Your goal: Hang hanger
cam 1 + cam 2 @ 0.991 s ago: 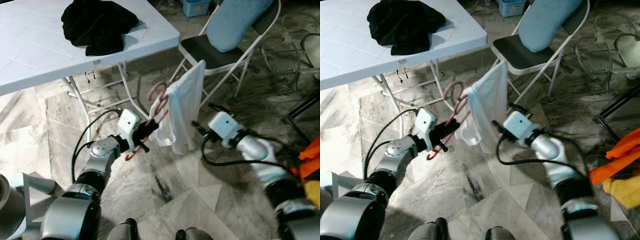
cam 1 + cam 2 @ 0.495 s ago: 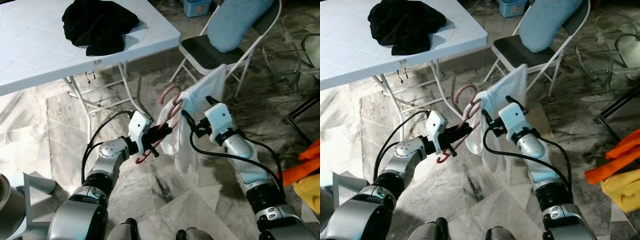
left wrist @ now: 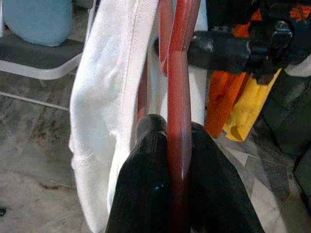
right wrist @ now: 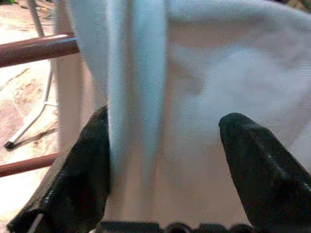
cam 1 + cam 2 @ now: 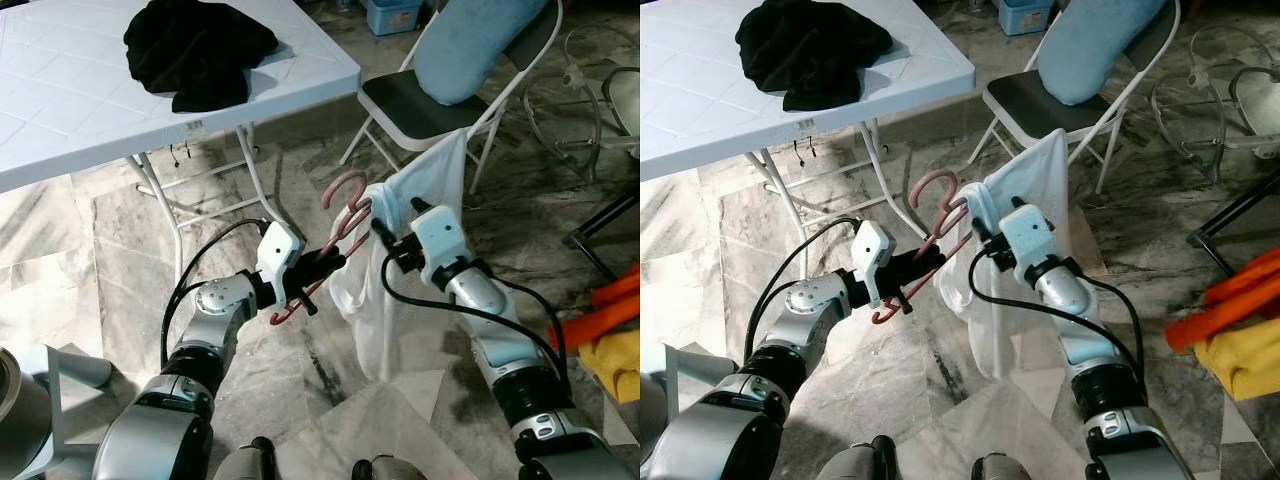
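The robot's right gripper should next grab the cloth by that upright fold (image 4: 137,111), because a raised fold runs down the white cloth (image 4: 218,73) while the rest of the cloth hangs slack.
A red hanger (image 5: 344,192) with a white cloth (image 5: 378,312) draped over it is held up above the marble floor. My left gripper (image 5: 326,262) is shut on the hanger's lower bars; the left wrist view has the hanger (image 3: 179,97) pinched between the black fingers and the cloth (image 3: 107,97) beside it. My right gripper (image 5: 386,236) is at the cloth, just right of the hook. In the right wrist view its fingers (image 4: 73,179) are still apart but closing, with a fold of the cloth (image 4: 218,73) between them and a hanger bar (image 4: 34,51) behind.
A white folding table (image 5: 60,120) with a black garment (image 5: 195,50) stands at the back left, its legs (image 5: 255,180) close behind the hanger. A folding chair (image 5: 420,105) with a light blue cushion (image 5: 475,45) is behind the cloth. Orange and yellow garments (image 5: 610,335) hang at the right.
My left gripper carried the hanger a little to the right. My right gripper came in from the right to the cloth by the hook; the cloth now hangs longer.
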You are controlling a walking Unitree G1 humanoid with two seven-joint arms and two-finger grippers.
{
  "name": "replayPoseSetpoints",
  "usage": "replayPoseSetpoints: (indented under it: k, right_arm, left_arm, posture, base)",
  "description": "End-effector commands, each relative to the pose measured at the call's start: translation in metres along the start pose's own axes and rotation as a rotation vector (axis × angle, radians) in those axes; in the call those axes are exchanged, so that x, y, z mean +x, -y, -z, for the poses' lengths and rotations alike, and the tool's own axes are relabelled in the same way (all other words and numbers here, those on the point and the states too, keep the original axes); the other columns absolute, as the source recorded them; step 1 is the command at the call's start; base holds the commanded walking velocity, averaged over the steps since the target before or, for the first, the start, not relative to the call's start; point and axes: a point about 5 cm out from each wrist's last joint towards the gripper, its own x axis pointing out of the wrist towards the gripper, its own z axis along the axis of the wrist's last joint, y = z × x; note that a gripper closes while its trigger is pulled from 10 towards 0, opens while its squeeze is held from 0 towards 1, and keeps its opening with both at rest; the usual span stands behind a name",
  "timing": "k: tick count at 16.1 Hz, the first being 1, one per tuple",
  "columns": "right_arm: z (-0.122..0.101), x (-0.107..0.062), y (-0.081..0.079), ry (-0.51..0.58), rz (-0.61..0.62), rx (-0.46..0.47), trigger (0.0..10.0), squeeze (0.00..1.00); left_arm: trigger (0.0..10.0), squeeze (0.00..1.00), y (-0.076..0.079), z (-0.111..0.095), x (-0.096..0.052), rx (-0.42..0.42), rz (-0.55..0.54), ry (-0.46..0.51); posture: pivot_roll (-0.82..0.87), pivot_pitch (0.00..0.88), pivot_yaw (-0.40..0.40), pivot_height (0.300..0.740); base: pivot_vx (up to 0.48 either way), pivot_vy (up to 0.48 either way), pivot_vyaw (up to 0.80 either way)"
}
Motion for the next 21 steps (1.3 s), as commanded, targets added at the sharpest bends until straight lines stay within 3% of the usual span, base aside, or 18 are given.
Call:
replayPoseSetpoints:
  k: [1, 13, 21]
  right_arm:
    - [-0.003, 0.002, 0.004, 0.005, 0.019, 0.003, 0.0, 0.00]
    - [0.000, 0.001, 0.006, -0.008, 0.050, 0.049, 0.0, 0.00]
    - [0.003, -0.001, 0.020, -0.031, 0.121, 0.070, 0.0, 0.00]
  left_arm:
    - [0.0, 0.00, 0.001, -0.008, 0.002, 0.044, 0.027, 0.023]
    - [0.0, 0.00, 0.008, -0.014, 0.009, 0.070, 0.087, 0.032]
    - [0.0, 0.00, 0.002, -0.006, 0.001, 0.107, 0.036, -0.034]
  posture:
    - [-0.11, 0.157, 0.050, 0.740]
    - [-0.11, 0.152, 0.052, 0.740]
    - [-0.11, 0.152, 0.052, 0.740]
  base:
    - [0.000, 0.000, 0.00]
    - [0.000, 0.000, 0.00]
    - [0.000, 0.000, 0.00]
